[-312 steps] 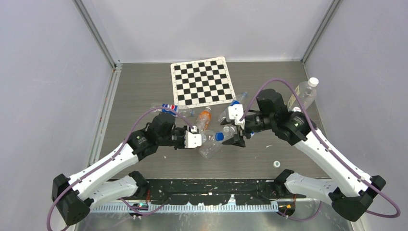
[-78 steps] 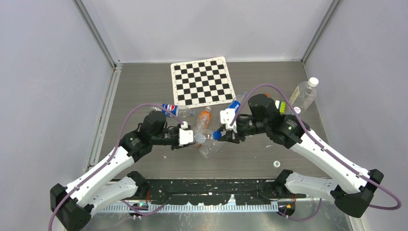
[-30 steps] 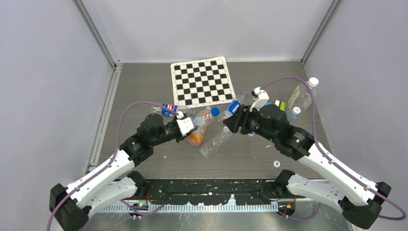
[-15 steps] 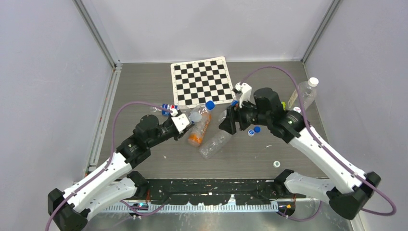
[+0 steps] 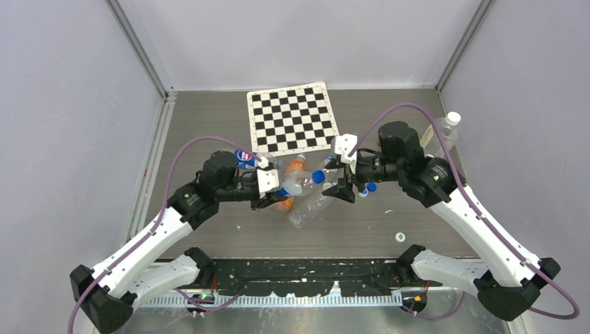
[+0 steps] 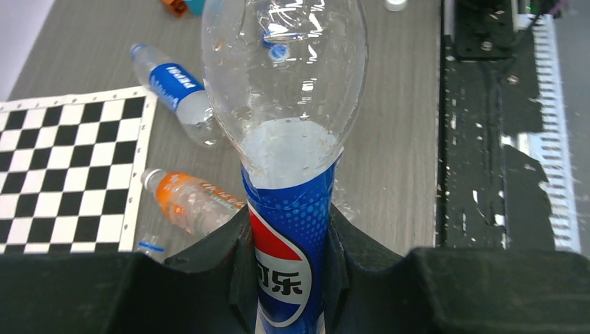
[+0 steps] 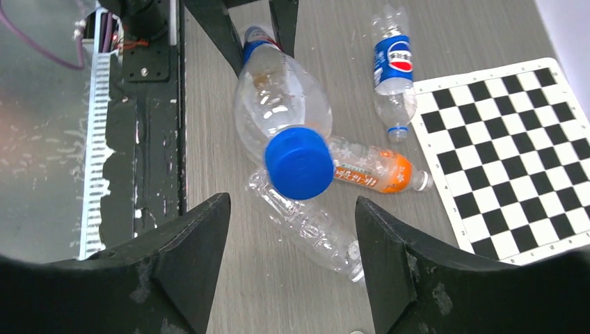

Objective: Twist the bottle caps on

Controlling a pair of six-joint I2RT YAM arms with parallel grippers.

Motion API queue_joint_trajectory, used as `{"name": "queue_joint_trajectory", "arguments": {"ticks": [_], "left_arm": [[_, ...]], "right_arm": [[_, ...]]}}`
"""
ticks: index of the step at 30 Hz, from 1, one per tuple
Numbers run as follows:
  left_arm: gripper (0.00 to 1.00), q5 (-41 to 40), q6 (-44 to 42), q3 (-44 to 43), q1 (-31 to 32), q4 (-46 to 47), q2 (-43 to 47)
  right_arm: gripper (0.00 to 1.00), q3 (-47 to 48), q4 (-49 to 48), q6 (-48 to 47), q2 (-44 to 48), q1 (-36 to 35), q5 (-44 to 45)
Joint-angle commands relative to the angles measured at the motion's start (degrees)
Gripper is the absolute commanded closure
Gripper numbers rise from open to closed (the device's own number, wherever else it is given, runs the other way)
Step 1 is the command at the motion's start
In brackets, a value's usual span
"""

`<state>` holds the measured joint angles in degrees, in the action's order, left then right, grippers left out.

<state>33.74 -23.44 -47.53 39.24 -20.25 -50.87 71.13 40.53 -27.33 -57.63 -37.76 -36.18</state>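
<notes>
Next, my right gripper grabs the blue bottle cap end-on, with its fingers on opposite sides of the cap's rim, to screw it on.
My left gripper (image 5: 277,189) (image 6: 289,233) is shut on the blue-labelled waist of a clear Pepsi bottle (image 5: 296,185) (image 6: 285,76), held off the table. A blue bottle cap (image 5: 318,177) (image 7: 299,163) sits on its neck and points right. My right gripper (image 5: 343,189) (image 7: 292,203) faces that cap end-on. It is open and holds nothing, with the cap just ahead of its fingertips. Loose blue bottle caps (image 5: 367,188) lie by the right gripper. A white bottle cap (image 5: 400,237) lies near the front.
An orange-labelled bottle (image 5: 295,167) (image 7: 372,172) and a crushed clear bottle (image 5: 311,209) (image 7: 309,226) lie under the held bottle. Other Pepsi bottles (image 5: 247,157) (image 6: 174,87) lie nearby. A white-capped bottle (image 5: 440,133) stands at the far right. The checkerboard (image 5: 292,118) is at the back.
My left arm has swung the held bottle so its capped end now points right instead of diagonally away. My right gripper has come down level with the cap, jaws slightly narrower than a second ago.
</notes>
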Motion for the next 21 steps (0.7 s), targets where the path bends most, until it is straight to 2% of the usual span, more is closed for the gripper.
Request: {"name": "queue_joint_trajectory", "arguments": {"ticks": [1,5,16,18,21], "left_arm": [[0.68,8.42,-3.61,-4.42,-0.17,-5.32,-0.96],[0.68,9.78,-4.80,-5.54,-0.25,-6.74,-1.59],[0.68,11.05,-4.95,-6.23,-0.22,-6.93,-2.91],[0.68,11.30,-4.86,-6.39,-0.22,-6.82,-3.08],[0.68,11.95,-4.69,-6.61,-0.17,-6.67,-3.52]], "right_arm": [[0.30,2.67,0.42,-7.23,-1.18,0.14,-5.63],[0.35,3.40,0.15,-7.47,-1.80,0.14,-9.16],[0.60,4.04,-0.59,-6.18,-1.50,0.14,-12.71],[0.66,3.90,-0.68,-5.93,-1.64,0.14,-12.87],[0.82,3.72,-0.82,-5.13,-2.28,0.14,-13.15]]}}
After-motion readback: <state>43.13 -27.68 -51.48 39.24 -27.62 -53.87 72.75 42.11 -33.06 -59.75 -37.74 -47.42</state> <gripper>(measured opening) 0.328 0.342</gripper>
